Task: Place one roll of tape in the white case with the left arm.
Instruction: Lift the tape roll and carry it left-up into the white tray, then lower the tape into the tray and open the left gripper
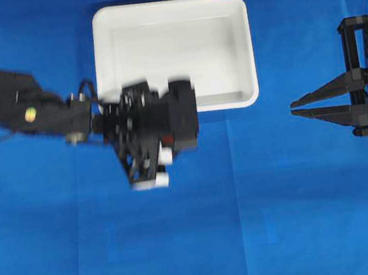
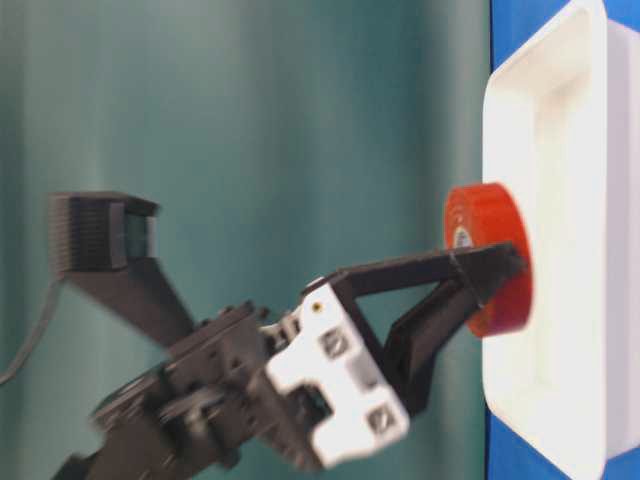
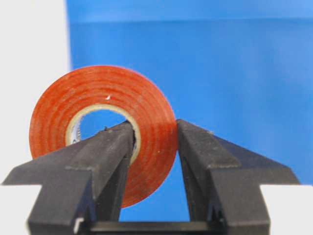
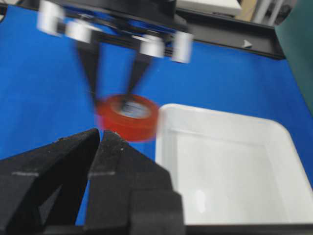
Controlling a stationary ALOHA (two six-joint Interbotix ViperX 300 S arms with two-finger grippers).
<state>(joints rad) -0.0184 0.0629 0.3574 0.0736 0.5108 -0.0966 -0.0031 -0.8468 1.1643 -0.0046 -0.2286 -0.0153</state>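
Observation:
The orange-red roll of tape hangs over blue cloth in the left wrist view, so it's too early to let go. My left gripper should keep holding it and move about 14 cm across, over the white case, and about 8 cm down before it opens.
My left gripper [image 3: 152, 128] is shut on the orange-red roll of tape [image 3: 98, 88], with one finger through the pale core and the other on the outer face. In the right wrist view the roll [image 4: 128, 117] hangs over the blue cloth, just beside the rim of the white case [image 4: 220, 113]. In the overhead view the left gripper [image 1: 166, 126] covers the roll at the front left rim of the case [image 1: 244, 49]. At table level the roll [image 2: 488, 258] is held up in the left gripper, in front of the case rim [image 2: 500, 90]. My right gripper [image 1: 293, 108] is shut and empty, well to the right.
Blue cloth covers the table. The inside of the case holds nothing. The left arm is blurred by motion. A black frame edge [image 4: 230, 27] runs along the far side of the table in the right wrist view.

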